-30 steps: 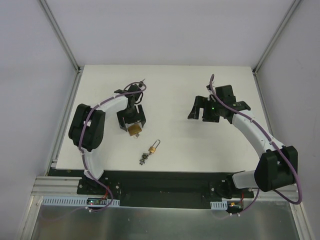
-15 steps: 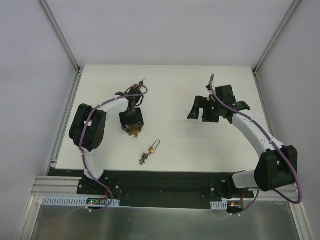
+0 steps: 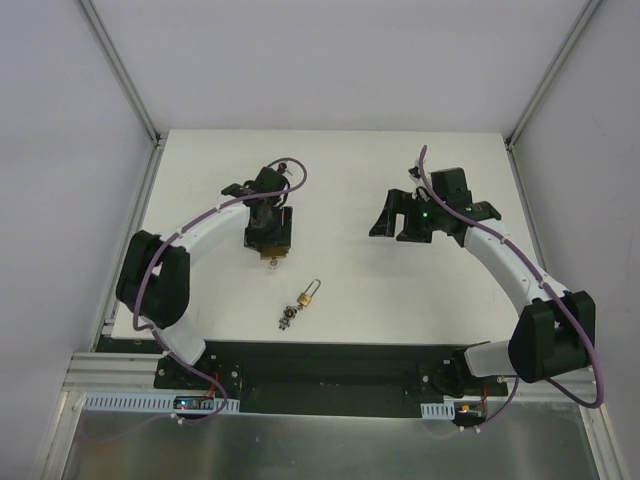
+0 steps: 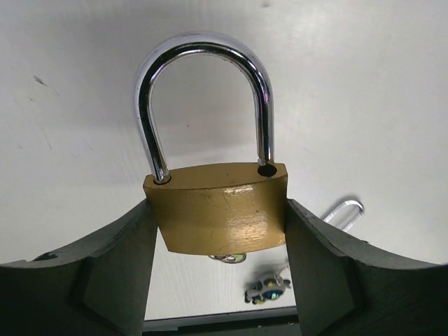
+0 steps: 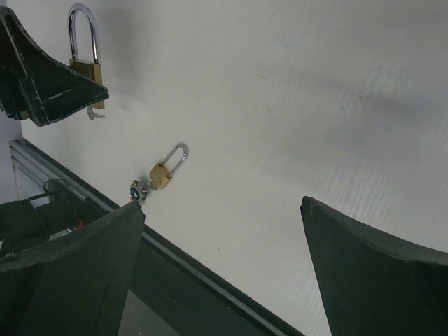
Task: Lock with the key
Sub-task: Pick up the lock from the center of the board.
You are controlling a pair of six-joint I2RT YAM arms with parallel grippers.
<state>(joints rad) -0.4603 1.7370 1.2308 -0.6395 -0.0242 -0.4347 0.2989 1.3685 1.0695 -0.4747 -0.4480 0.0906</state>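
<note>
The robot's right gripper will next grab the large brass padlock's silver shackle (image 5: 82,12), so the padlock's body and key stay free for the left gripper to lock.
My left gripper (image 3: 268,243) is shut on a large brass padlock (image 4: 220,206), gripping its body from both sides above the table. Its silver shackle (image 4: 203,91) points away from the wrist, and only one leg is in the body; the other ends just short of its open hole. A small key head (image 4: 228,257) pokes out under the body. This padlock also shows in the right wrist view (image 5: 85,66). A small brass padlock (image 3: 306,296) with a key bunch (image 3: 286,319) lies on the table near the front edge. It shows in the right wrist view (image 5: 162,173) too. My right gripper (image 3: 395,215) is open and empty, well to the right.
The white table (image 3: 340,170) ends in a black rail (image 3: 320,355) at the front. White walls and aluminium posts (image 3: 125,75) enclose the back and sides.
My left arm has swung its elbow outward to the left and turned the wrist. The large padlock has shifted slightly toward the back. My right gripper has edged a little left.
</note>
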